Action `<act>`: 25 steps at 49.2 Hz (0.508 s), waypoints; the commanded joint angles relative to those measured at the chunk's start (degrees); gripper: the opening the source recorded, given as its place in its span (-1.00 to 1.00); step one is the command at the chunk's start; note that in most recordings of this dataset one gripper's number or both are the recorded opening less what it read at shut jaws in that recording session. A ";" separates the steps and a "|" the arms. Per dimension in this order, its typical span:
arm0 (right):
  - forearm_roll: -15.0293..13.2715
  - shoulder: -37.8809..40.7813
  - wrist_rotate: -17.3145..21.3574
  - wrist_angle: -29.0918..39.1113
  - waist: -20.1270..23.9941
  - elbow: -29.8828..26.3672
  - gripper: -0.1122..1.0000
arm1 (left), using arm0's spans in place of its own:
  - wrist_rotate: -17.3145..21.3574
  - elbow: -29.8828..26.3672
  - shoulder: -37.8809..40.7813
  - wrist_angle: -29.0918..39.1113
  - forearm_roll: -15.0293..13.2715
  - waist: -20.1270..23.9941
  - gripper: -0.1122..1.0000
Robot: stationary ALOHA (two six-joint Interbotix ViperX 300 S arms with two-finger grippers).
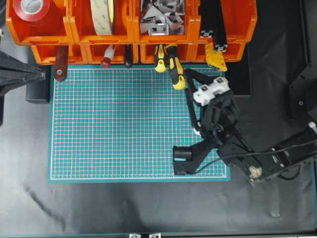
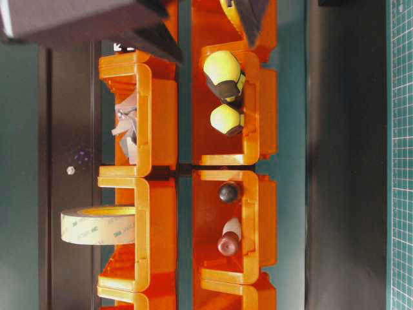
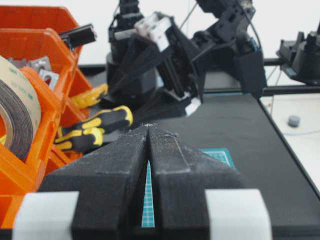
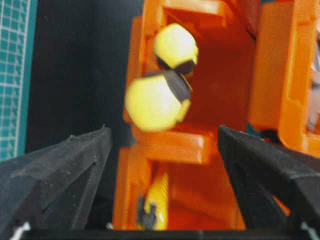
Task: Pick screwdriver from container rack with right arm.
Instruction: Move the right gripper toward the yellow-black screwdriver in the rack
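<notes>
The longer screwdriver handle's yellow end is just beyond my right gripper's open fingers, so they need to move toward the handle before closing on it.
The orange container rack (image 1: pixel 73 29) (image 2: pixel 161 116) (image 4: pixel 170 147) lines the mat's far edge. Two yellow-and-black handles (image 1: pixel 159 57) (image 1: pixel 176 73) stick out of one lower bin. Their shafts are hidden, so I cannot tell which is the screwdriver. In the right wrist view their yellow ends (image 4: pixel 175 45) (image 4: pixel 155 100) face me. My right gripper (image 1: pixel 191 74) (image 4: pixel 164 129) is open, rolled on its side just right of the longer handle, holding nothing. My left gripper (image 1: pixel 45 74) (image 3: pixel 148 125) hovers shut at the mat's far left corner.
The green mat (image 1: pixel 124 124) lies before the rack. The upper bins hold a red tape roll (image 1: pixel 34 12), a tan tape roll (image 1: pixel 104 17), metal brackets (image 1: pixel 158 17) and black bars (image 1: pixel 215 25). A yellow tool (image 1: pixel 216 57) (image 4: pixel 157 200) and a dark red-handled tool (image 1: pixel 61 62) poke out below.
</notes>
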 commanded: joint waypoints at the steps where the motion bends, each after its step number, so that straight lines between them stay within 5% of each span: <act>1: -0.62 0.00 0.79 -2.64 -0.97 -0.44 0.74 | -0.26 -1.76 0.35 -0.62 0.09 -0.18 -0.80; 25: -0.88 1.23 3.43 -3.16 -3.34 -1.32 0.73 | -3.16 -1.67 1.58 -0.62 0.09 -1.23 -0.80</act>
